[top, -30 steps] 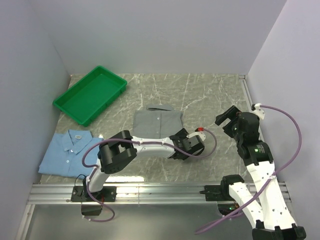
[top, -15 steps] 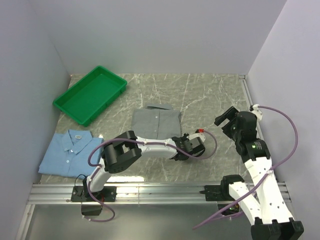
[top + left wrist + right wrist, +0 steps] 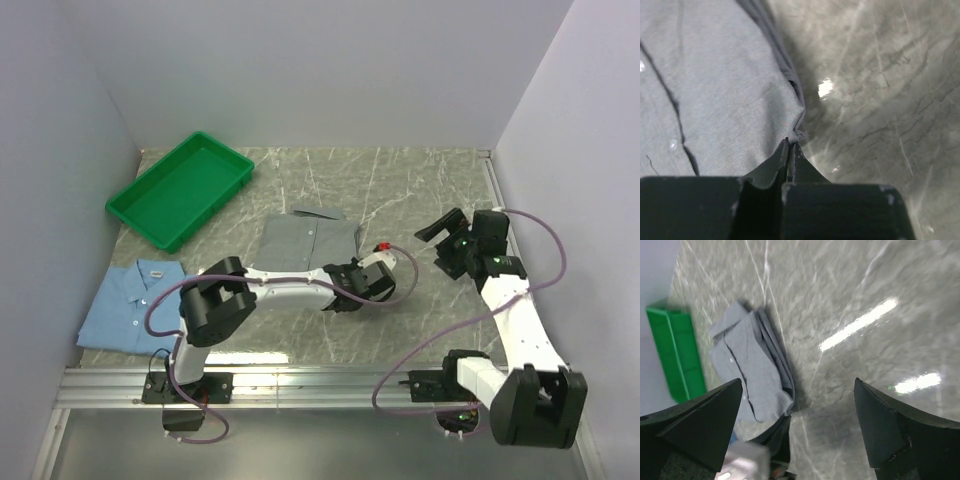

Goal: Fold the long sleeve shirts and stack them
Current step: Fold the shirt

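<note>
Next, my right gripper grabs the grey shirt's folded side edge (image 3: 358,237) (image 3: 779,358), between the collar and the pinched corner, to turn the shirt over.
The grey long sleeve shirt (image 3: 308,243) lies folded mid-table, collar at the far side. My left gripper (image 3: 337,287) is at its near right corner. In the left wrist view the jaws of the left gripper (image 3: 791,145) are shut, pinching the corner of the grey shirt (image 3: 715,100). The blue long sleeve shirt (image 3: 135,305) lies folded at the near left. My right gripper (image 3: 441,241) hovers open to the right of the grey shirt, holding nothing. The right wrist view shows the right gripper (image 3: 797,385) spread wide, with the grey shirt (image 3: 747,365) below it.
A green tray (image 3: 180,188) stands at the far left, seen also as the green tray (image 3: 675,350) in the right wrist view. White walls close in the marble table (image 3: 420,190) on three sides. A metal rail (image 3: 320,385) runs along the near edge.
My left gripper has shut on the grey shirt's near right corner and shifted a little left. The right arm has brought its gripper down and a little left toward the grey shirt.
</note>
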